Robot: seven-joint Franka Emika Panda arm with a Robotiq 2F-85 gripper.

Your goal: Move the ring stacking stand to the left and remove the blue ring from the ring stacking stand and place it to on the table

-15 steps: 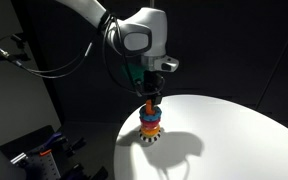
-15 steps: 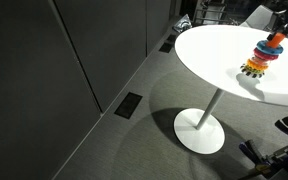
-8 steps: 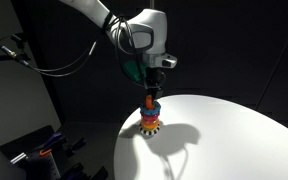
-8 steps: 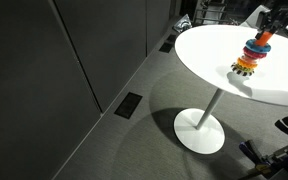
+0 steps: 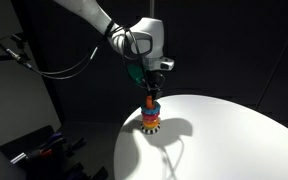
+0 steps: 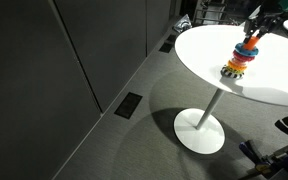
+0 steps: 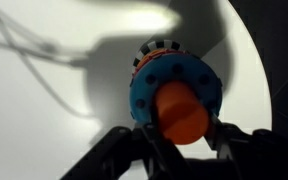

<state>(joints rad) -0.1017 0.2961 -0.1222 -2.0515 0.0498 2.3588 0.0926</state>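
Observation:
The stand has its striped base on the flat white table and would remain standing, so it is now time for my gripper to open.
The ring stacking stand stands on the white round table, with an orange top, the blue ring just below it, and a striped base. It also shows in an exterior view, tilted slightly. In the wrist view the orange top sits between my fingers, with the blue ring around the post and the striped base beyond. My gripper is above the stand and shut on its orange top.
The table edge drops off to a carpeted floor; the table stands on a single pedestal. Dark panels stand behind. Equipment sits low in an exterior view.
My gripper has moved the stand sideways across the table: leftward in one exterior view, slightly back toward the edge in the other. The grip on the top has held.

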